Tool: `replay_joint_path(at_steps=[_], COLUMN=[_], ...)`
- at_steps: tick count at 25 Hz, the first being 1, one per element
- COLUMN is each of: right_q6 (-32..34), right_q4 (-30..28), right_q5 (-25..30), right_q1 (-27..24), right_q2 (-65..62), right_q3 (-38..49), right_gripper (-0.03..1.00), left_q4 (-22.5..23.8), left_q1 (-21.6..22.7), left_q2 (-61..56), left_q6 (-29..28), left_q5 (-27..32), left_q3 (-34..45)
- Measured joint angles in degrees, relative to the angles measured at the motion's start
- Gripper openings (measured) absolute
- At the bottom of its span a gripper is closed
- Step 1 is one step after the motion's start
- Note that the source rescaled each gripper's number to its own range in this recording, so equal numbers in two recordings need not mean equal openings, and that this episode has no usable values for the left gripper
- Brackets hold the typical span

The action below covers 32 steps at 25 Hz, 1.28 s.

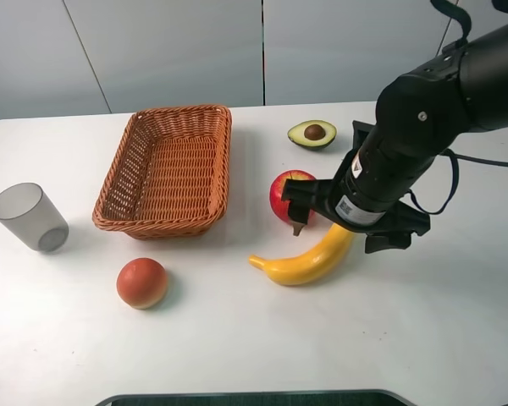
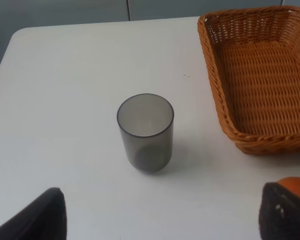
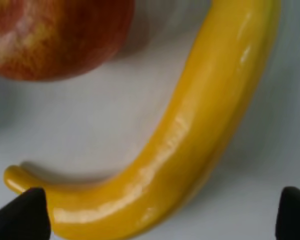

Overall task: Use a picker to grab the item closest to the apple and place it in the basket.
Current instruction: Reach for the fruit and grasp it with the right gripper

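Next, the right gripper grabs the banana (image 1: 306, 260) by its thick body to get the item closest to the apple into the basket.
A red apple (image 1: 288, 193) lies right of the wicker basket (image 1: 183, 110). Just in front of it is a yellow banana (image 1: 306, 260), curved and flat on the table. My right gripper (image 1: 339, 233) hovers low over the banana's thick end, partly hiding it. In the right wrist view the banana (image 3: 190, 150) fills the frame beside the apple (image 3: 55, 35); the right gripper (image 3: 157, 220) is open, one dark fingertip on each side of the banana. My left gripper (image 2: 160, 220) is open over bare table, with nothing between its fingers.
An avocado half (image 1: 312, 134) lies behind the apple. An orange fruit (image 1: 142, 282) sits in front of the basket and shows in the left wrist view (image 2: 295, 184). A grey translucent cup (image 1: 30, 217) stands at the far left (image 2: 145, 131), beside the basket (image 2: 212, 75).
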Motion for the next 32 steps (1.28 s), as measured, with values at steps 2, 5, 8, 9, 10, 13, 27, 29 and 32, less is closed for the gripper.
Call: replay_joint_path(at_steps=[2, 5, 8, 9, 10, 13, 27, 29, 32], right_q6=[3.0, 6.7, 8.3, 8.7, 9.1, 9.6, 9.2, 9.2, 9.0], right_q4=[-1.0, -2.0, -3.0, -3.0, -3.0, -3.0, -4.0, -4.0, -4.0], right_q5=[-0.9, -1.3, -1.5, -1.9, -2.5, -3.9, -5.9, -5.9, -5.7], right_q1=[0.0, 0.0, 0.0, 0.0, 0.0, 0.0, 0.0, 0.0, 0.0], right_q2=[0.2, 1.0, 2.9, 3.6, 4.4, 6.5, 11.8, 11.8, 12.0], right_q3=[-0.6, -0.8, -0.9, -0.9, -0.9, -0.9, -1.0, -1.0, -1.0], right_gripper=[0.99, 1.00, 1.00, 1.00, 1.00, 1.00, 1.00, 1.00, 0.63], left_q4=[0.0, 0.0, 0.0, 0.0, 0.0, 0.0, 0.0, 0.0, 0.0], left_q1=[0.0, 0.0, 0.0, 0.0, 0.0, 0.0, 0.0, 0.0, 0.0], left_q2=[0.0, 0.0, 0.0, 0.0, 0.0, 0.0, 0.0, 0.0, 0.0], left_q6=[0.0, 0.0, 0.0, 0.0, 0.0, 0.0, 0.0, 0.0, 0.0], left_q5=[0.0, 0.0, 0.0, 0.0, 0.0, 0.0, 0.0, 0.0, 0.0], left_q3=[0.0, 0.0, 0.0, 0.0, 0.0, 0.0, 0.0, 0.0, 0.0])
